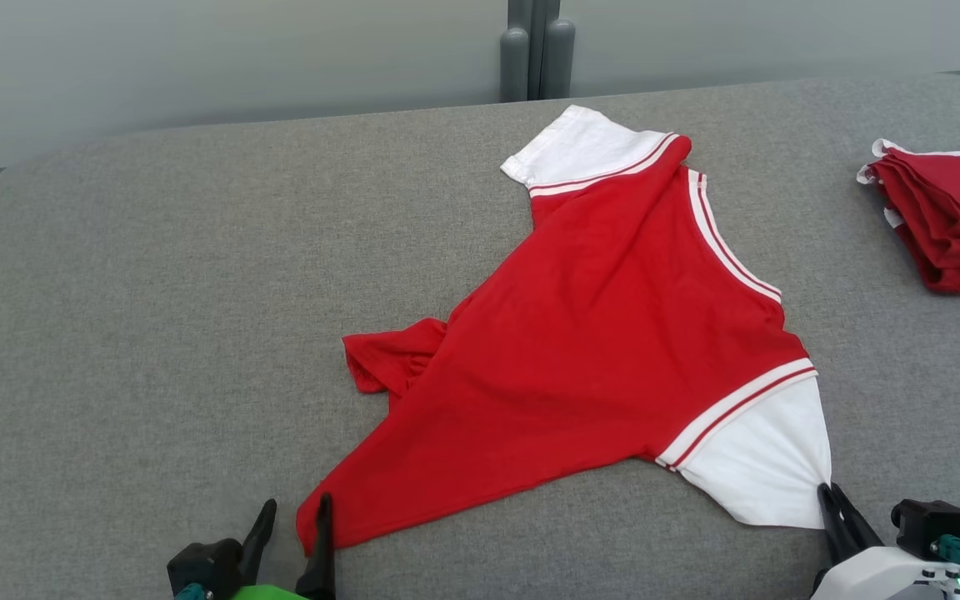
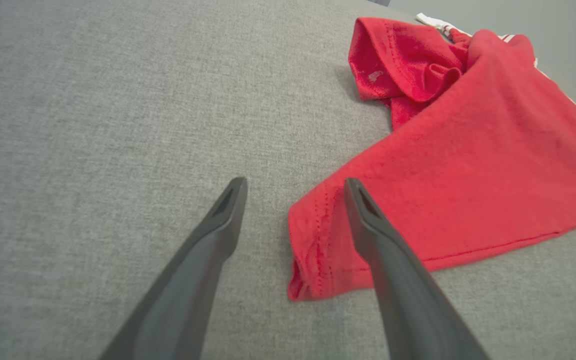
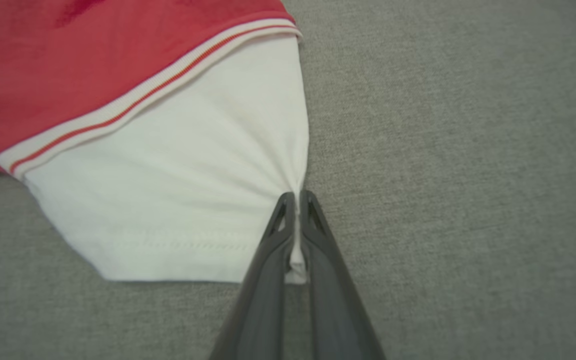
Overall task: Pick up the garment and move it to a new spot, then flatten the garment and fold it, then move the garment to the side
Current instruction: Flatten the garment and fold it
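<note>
Next, my left gripper pinches the shirt by its red hem corner [image 1: 316,522] [image 2: 316,264]. The shirt's edge stands up there in a fold, while the shirt's body lies flat.
The garment [image 1: 597,333] is a red shirt with white sleeves and striped trim, spread loosely across the grey surface. My right gripper [image 1: 828,493] is shut on the corner of the near white sleeve [image 3: 178,190], and the cloth bunches into the pinch between its fingers [image 3: 273,235]. My left gripper [image 1: 297,510] stands open at the shirt's near red hem corner [image 2: 318,240]. In the left wrist view its right finger [image 2: 368,220] lies over that corner and its left finger [image 2: 225,210] is on bare fabric surface.
A second red garment [image 1: 947,225] lies folded in a heap at the far right edge of the grey padded surface [image 1: 155,333]. A grey post [image 1: 537,50] stands behind the surface's far edge.
</note>
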Controlling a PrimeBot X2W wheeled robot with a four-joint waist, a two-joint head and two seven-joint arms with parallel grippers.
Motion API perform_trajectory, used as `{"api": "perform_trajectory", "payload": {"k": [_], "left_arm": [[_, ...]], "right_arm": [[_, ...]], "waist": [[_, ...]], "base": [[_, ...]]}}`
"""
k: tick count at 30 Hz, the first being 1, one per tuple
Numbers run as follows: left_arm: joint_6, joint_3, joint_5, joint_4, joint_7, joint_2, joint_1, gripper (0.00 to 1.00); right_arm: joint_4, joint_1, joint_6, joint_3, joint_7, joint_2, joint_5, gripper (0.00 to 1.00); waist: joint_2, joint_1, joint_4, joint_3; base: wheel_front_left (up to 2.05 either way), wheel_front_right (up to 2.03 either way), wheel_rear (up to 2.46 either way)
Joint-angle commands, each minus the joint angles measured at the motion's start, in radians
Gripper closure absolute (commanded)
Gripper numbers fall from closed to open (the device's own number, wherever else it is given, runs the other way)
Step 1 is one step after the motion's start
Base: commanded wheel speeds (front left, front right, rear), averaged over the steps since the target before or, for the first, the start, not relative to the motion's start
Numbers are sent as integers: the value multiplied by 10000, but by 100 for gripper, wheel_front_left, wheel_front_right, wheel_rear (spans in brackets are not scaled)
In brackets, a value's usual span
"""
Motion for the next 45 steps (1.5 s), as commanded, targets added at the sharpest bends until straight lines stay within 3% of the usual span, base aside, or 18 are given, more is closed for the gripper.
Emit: {"api": "perform_trajectory", "payload": {"k": [1,27,29,32,33,35,36,37,45], "left_arm": [[-48,-89,-96,21,-2,25,87,0],[-128,-837,-201,-322,-2,27,610,0],[-132,-836,-173,-298,-1,27,620,18],[-139,-885,-174,-124,-1,27,570,38],[-142,-916,-160,-49,0,27,522,53],[-132,-927,-139,44,-1,28,426,70],[-136,-953,-48,115,0,27,389,88],[-139,-977,-31,170,-1,25,358,97],[-157,-1179,-206,386,-1,25,126,100]], "right_arm": [[78,-27,-40,-39,30,-34,23,100],[-245,208,-30,-105,18,32,-5,100],[-247,199,-30,-105,18,56,-20,100],[-257,181,-30,-92,18,78,-33,100],[-261,174,-30,-85,18,82,-38,100],[-276,154,-31,-63,18,91,-41,100],[-289,140,-31,-54,18,94,-44,100],[-305,131,-31,-49,18,98,-35,100],[-626,184,-31,-50,16,161,34,100]], "waist": [[-1,0,1,-7],[-1,0,162,-195],[-1,0,172,-213],[-1,0,190,-227],[-1,0,191,-234],[-1,0,184,-246],[-1,0,174,-255],[-1,0,162,-266],[-1,0,55,-502]], "base": [[0,0,0],[0,0,0],[0,0,0],[0,0,0],[0,0,0],[0,0,0],[0,0,0],[0,0,0],[0,0,0]]}}
